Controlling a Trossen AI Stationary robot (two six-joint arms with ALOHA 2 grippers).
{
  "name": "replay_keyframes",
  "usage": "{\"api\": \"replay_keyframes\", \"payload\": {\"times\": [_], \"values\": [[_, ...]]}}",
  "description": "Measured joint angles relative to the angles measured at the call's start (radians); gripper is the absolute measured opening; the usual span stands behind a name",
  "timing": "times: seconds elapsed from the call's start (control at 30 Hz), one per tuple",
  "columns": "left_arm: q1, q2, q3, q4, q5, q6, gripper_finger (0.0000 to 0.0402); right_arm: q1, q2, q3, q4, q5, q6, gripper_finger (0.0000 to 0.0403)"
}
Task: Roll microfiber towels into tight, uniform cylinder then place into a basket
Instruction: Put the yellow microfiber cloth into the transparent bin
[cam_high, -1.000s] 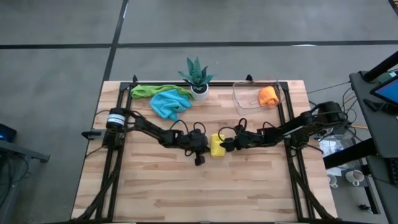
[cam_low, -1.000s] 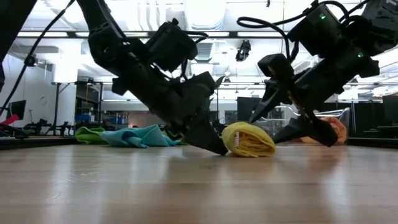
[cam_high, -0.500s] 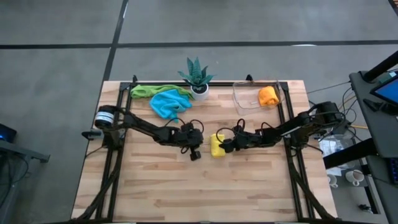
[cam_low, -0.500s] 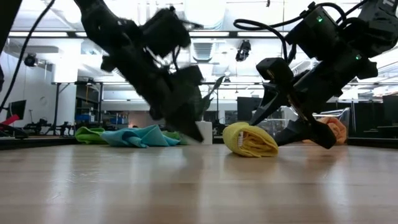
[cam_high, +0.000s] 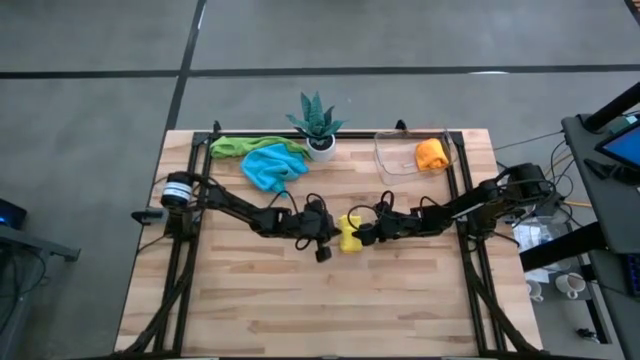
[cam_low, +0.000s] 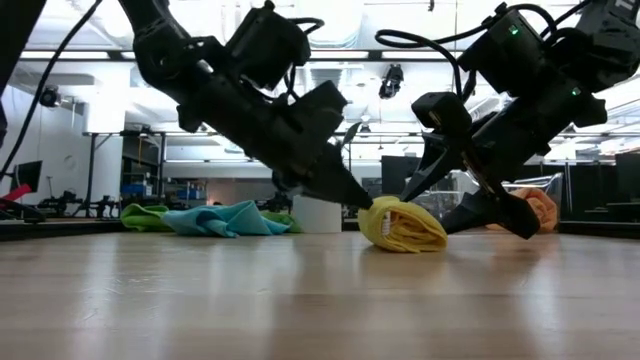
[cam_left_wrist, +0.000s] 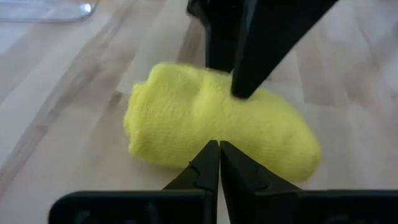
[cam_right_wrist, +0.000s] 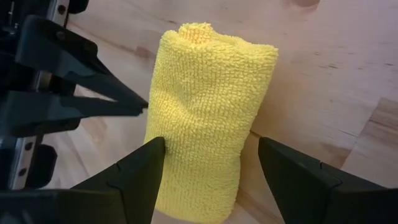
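Next, my right gripper grabs the yellow roll by its long sides to place it into the clear basket.
A yellow microfiber towel, rolled into a short cylinder, lies on its side mid-table. My left gripper is shut, and its tips meet the roll's left side. My right gripper is open and comes from the table's right; one finger stands on each side of the roll. An orange towel roll lies in the clear basket at the far right. A green towel and a light blue towel lie crumpled at the far left. My left gripper touches the yellow roll's long side, high up, with its shut fingertips. It slants down from the table's left. The roll lies flat on the table. My right gripper straddles the roll across its length; I cannot tell whether either finger touches it.
A potted spiky plant stands at the far edge between the loose towels and the basket. A black frame rail runs along each side of the table. The near half of the wooden table is bare wood.
My left gripper, shut throughout, drew up and back toward the table's left, off the roll's foot, then returned to the roll. Its tips now meet the roll higher up. The yellow roll and my right gripper have kept their places.
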Motion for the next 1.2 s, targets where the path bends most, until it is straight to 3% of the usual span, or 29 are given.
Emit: {"api": "replay_keyframes", "payload": {"times": [0.43, 0.83, 1.2], "values": [[-0.002, 0.022, 0.002, -0.018, 0.024, 0.008, 0.0000, 0.000, -0.001, 0.009, 0.001, 0.000, 0.000, 0.0256], [-0.003, 0.147, 0.070, 0.012, 0.067, -0.013, 0.0000, 0.000, 0.002, 0.026, -0.003, 0.001, -0.008, 0.0256], [-0.003, 0.148, 0.075, 0.004, 0.070, -0.013, 0.0000, 0.000, 0.093, 0.048, 0.021, 0.001, 0.032, 0.0256]]}}
